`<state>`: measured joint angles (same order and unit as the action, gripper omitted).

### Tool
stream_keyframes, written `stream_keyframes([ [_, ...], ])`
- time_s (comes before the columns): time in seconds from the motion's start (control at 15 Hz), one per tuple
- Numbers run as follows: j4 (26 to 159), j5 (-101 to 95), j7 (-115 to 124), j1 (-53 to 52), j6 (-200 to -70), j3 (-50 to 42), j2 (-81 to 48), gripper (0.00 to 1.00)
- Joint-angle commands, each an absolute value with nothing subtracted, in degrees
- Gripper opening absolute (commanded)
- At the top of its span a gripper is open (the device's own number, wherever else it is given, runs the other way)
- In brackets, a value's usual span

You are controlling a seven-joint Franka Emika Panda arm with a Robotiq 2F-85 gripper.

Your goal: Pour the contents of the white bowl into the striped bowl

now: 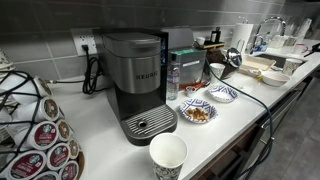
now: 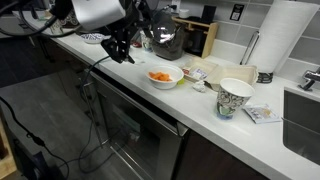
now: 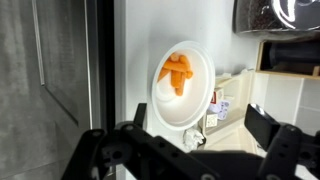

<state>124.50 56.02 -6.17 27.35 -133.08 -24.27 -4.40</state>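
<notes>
My gripper grabs the white bowl's rim on the side facing the counter edge next, to pour into the striped bowl. That leaves the white bowl's top open.
The white bowl (image 3: 186, 88) holds orange pieces and sits on the white counter. It shows in both exterior views (image 2: 164, 76) (image 1: 275, 76). My gripper (image 3: 200, 118) is open and empty, its fingers spread on either side below the bowl in the wrist view. In an exterior view the gripper (image 2: 121, 52) hangs well above the counter, a short way from the white bowl and not touching it. The striped bowl (image 1: 221, 93) sits by the gripper's base side, next to a larger blue-patterned bowl (image 1: 197, 112) with brown food. It shows partly behind the arm (image 2: 92, 38).
A Keurig coffee machine (image 1: 140, 85), a white paper cup (image 1: 168, 155) and a pod rack (image 1: 35, 130) stand at one end. A patterned cup (image 2: 234, 98), a tray of packets (image 2: 200, 71), a paper towel roll (image 2: 282, 35) and a sink (image 2: 305, 120) lie past the white bowl. The counter edge (image 2: 150, 105) runs close by.
</notes>
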Motion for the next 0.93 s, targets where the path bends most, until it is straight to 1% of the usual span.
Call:
stream_keyframes([
  [0.0,123.6,67.3,-18.5,27.4,-134.4,-23.4,-9.3,1.00],
  [0.33,123.1,72.4,-30.2,27.0,-137.0,-21.9,-13.8,1.00],
  [0.6,122.3,76.1,-36.4,26.5,-143.7,-20.5,-15.9,1.00],
  [0.87,121.3,79.2,-39.1,26.0,-147.2,-19.2,-17.4,1.00],
])
